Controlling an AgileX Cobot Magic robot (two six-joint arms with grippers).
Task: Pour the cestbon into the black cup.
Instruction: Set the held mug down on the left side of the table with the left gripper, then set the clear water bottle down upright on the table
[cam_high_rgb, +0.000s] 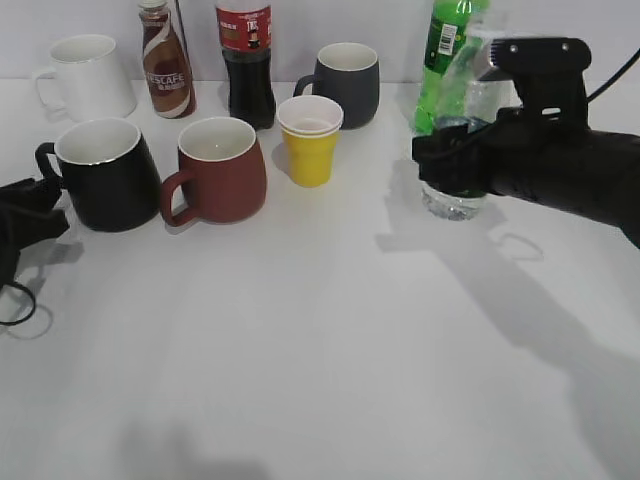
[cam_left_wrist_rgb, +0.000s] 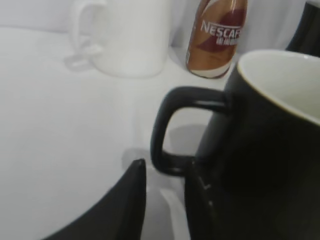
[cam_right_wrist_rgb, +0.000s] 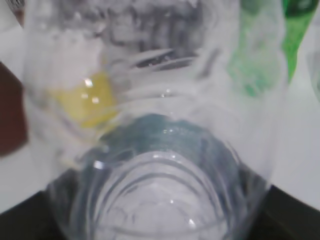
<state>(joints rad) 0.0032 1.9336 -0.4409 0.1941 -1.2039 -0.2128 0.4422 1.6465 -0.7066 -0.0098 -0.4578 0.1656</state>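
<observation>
The bottle's base (cam_high_rgb: 453, 210) hangs above the white tabletop, its shadow lying apart below my right gripper, so it's too early to let go of the bottle. My right gripper should keep hold of it and lower it about 5 cm first, then open.
The cestbon (cam_high_rgb: 456, 200), a clear ribbed water bottle, is at the right and leans slightly. My right gripper (cam_high_rgb: 440, 165) is shut around its lower body. In the right wrist view the cestbon (cam_right_wrist_rgb: 160, 150) fills the frame between the dark fingers (cam_right_wrist_rgb: 159, 225). I cannot tell whether its base touches the table. The black cup (cam_high_rgb: 110, 185), glossy with a white inside, stands at the left. My left gripper (cam_high_rgb: 38, 195) is open at its loop handle. In the left wrist view the fingertips (cam_left_wrist_rgb: 165, 172) sit either side of the handle's lower bar, beside the black cup (cam_left_wrist_rgb: 270, 150).
A brown-red mug (cam_high_rgb: 220, 170) stands right of the black cup, then a yellow paper cup (cam_high_rgb: 310, 140). At the back are a white mug (cam_high_rgb: 90, 75), a Nescafe bottle (cam_high_rgb: 165, 65), a cola bottle (cam_high_rgb: 245, 60), a dark-grey mug (cam_high_rgb: 345, 80) and a green soda bottle (cam_high_rgb: 440, 60).
</observation>
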